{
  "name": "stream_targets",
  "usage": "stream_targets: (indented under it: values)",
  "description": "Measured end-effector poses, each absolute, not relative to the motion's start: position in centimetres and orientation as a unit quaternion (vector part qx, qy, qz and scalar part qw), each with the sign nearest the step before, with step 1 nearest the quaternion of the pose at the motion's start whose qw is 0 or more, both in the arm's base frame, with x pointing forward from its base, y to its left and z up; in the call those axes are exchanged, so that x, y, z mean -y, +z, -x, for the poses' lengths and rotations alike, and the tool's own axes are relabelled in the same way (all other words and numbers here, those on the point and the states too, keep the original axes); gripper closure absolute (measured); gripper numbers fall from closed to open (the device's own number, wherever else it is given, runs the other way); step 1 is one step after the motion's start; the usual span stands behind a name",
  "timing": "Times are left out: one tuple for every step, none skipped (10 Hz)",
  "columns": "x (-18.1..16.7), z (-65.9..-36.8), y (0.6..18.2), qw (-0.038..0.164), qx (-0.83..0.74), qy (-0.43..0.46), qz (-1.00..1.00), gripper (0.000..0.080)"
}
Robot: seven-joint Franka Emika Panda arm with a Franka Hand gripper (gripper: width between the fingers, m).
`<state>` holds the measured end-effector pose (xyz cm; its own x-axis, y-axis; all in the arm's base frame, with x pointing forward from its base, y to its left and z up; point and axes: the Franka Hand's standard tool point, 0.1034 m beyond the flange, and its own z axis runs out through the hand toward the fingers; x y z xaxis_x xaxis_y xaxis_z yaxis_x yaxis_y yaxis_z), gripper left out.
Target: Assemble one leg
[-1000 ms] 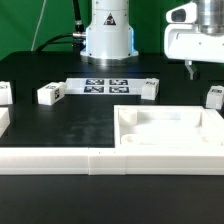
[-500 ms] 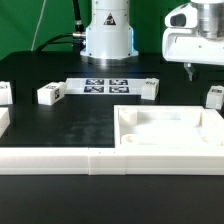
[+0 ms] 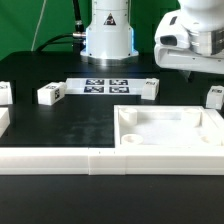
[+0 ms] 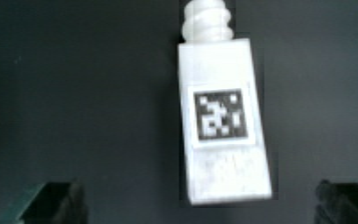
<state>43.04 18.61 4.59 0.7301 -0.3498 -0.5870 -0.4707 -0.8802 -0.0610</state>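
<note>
My gripper picks up the white leg (image 4: 220, 110) across the middle of its tagged body next, so the threaded end stays free to assemble into the top.
In the wrist view a white leg (image 4: 220, 110) lies flat on the black table, its black-and-white tag facing up and its threaded end (image 4: 206, 18) pointing away from the fingers. My gripper (image 4: 202, 205) hangs above it, open and empty, with one dark fingertip (image 4: 51, 200) on either side of the leg's near end, not touching it. In the exterior view the gripper (image 3: 188, 66) is high at the right. Below it lie two legs, one (image 3: 149, 88) by the marker board and one (image 3: 215, 97) at the right edge. I cannot tell which of them the wrist view shows.
The large white tray-like top (image 3: 170, 145) lies at the front right. A long white bar (image 3: 60, 160) runs along the front. Two more legs (image 3: 50, 94) (image 3: 5, 93) sit at the exterior view's left. The marker board (image 3: 105, 86) lies before the robot base (image 3: 107, 35).
The gripper has moved toward the exterior view's left and turned a little. The legs and the tray top have not moved.
</note>
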Motion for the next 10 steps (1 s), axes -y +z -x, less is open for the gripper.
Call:
stream_targets:
  values:
    - [-19.0,-43.1,4.3,0.124,-0.209,0.333,0.911,0.0151]
    - [-19.3,-43.2,3.9,0.14,-0.2,0.363,0.899,0.0151]
    - [-19.3,-42.9,3.3,0.145,-0.193,0.385,0.891,0.0151]
    - [-19.2,-42.5,2.7,0.146,-0.192,0.395,0.886,0.0151]
    - [-19.2,-41.9,2.2,0.141,-0.194,0.407,0.881,0.0151]
    - [-19.4,-41.6,1.7,0.136,-0.198,0.406,0.882,0.0151]
    - [-19.6,-41.3,1.4,0.132,-0.201,0.41,0.88,0.0151]
    - [-19.8,-41.1,1.2,0.129,-0.203,0.413,0.878,0.0151]
    - [-20.0,-40.8,1.0,0.126,-0.203,0.416,0.878,0.0151]
    - [-20.2,-40.7,1.0,0.124,-0.203,0.417,0.877,0.0151]
